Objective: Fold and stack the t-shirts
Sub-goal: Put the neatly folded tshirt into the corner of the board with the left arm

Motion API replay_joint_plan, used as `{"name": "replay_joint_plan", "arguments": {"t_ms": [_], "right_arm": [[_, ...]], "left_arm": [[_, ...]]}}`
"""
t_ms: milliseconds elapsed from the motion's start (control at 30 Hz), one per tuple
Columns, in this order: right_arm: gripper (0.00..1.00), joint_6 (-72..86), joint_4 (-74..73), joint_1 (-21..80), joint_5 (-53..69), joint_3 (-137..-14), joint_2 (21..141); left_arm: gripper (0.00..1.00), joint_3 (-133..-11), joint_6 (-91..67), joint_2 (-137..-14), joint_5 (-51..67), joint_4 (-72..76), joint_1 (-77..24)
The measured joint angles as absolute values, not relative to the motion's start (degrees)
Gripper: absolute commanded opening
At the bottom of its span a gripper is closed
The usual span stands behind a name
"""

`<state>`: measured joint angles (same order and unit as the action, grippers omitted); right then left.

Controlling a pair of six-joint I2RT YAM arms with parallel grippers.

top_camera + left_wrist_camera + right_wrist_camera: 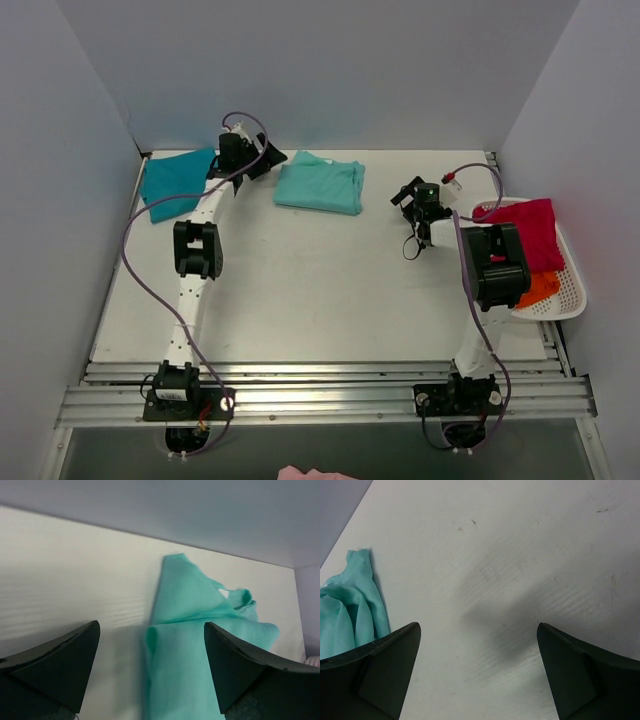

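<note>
The folded mint-green t-shirt needs to be stacked on the teal-blue t-shirt [175, 183]. My left gripper should next grab it by its side edge [278, 186] nearest that teal-blue one.
A mint-green t-shirt [320, 183] lies folded at the back middle of the table. A darker teal-blue t-shirt [175, 183] lies at the back left. My left gripper [270, 158] hovers between the two, just left of the mint shirt. In the left wrist view its gripper [152, 667] is open, with the mint shirt [200, 645] lying below and holding nothing. My right gripper [406, 196] stands to the right of the mint shirt. Its wrist view shows that gripper [477, 672] open over bare table, the mint shirt [350, 612] at the left edge.
A white basket [572, 285] at the table's right edge holds a red garment [530, 230] and an orange one [540, 288]. Grey walls close in the back and both sides. Metal rails [320, 390] run along the near edge.
</note>
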<state>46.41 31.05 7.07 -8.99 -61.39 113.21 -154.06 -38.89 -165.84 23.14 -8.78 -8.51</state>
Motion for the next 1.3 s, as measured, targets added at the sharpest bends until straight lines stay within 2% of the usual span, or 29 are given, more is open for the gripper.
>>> {"name": "replay_joint_plan", "arguments": {"t_ms": [100, 300, 533, 667, 833, 1033, 1300], "right_arm": [[0.98, 46.4, 31.1, 7.1, -8.7, -61.4, 113.2], [0.98, 46.5, 31.4, 7.2, -8.0, -61.4, 113.2], [0.98, 46.5, 31.5, 7.2, -7.1, -61.3, 113.2], [0.97, 46.5, 31.7, 7.3, -7.0, -61.2, 113.2], [0.98, 46.5, 32.2, 7.3, -7.0, -60.9, 113.1], [0.97, 46.5, 32.7, 7.6, -7.0, -60.7, 113.1], [0.97, 46.7, 33.0, 7.5, -7.0, -60.3, 113.0]], "left_arm": [[0.94, -148.6, -40.0, -164.4, 23.2, -5.8, -6.9], [0.94, -126.6, -37.9, -145.9, 17.2, -6.3, -7.0], [0.94, -113.3, -35.7, -127.3, 14.1, -6.2, -8.2], [0.94, -106.1, -36.1, -125.2, 13.8, -5.5, -9.5], [0.94, -88.4, -43.0, -125.2, 12.8, -4.2, -12.2], [0.94, -70.7, -59.1, -116.2, 8.9, 9.6, -16.5], [0.94, -70.0, -75.5, -118.7, 0.6, 14.5, -25.2]]}}
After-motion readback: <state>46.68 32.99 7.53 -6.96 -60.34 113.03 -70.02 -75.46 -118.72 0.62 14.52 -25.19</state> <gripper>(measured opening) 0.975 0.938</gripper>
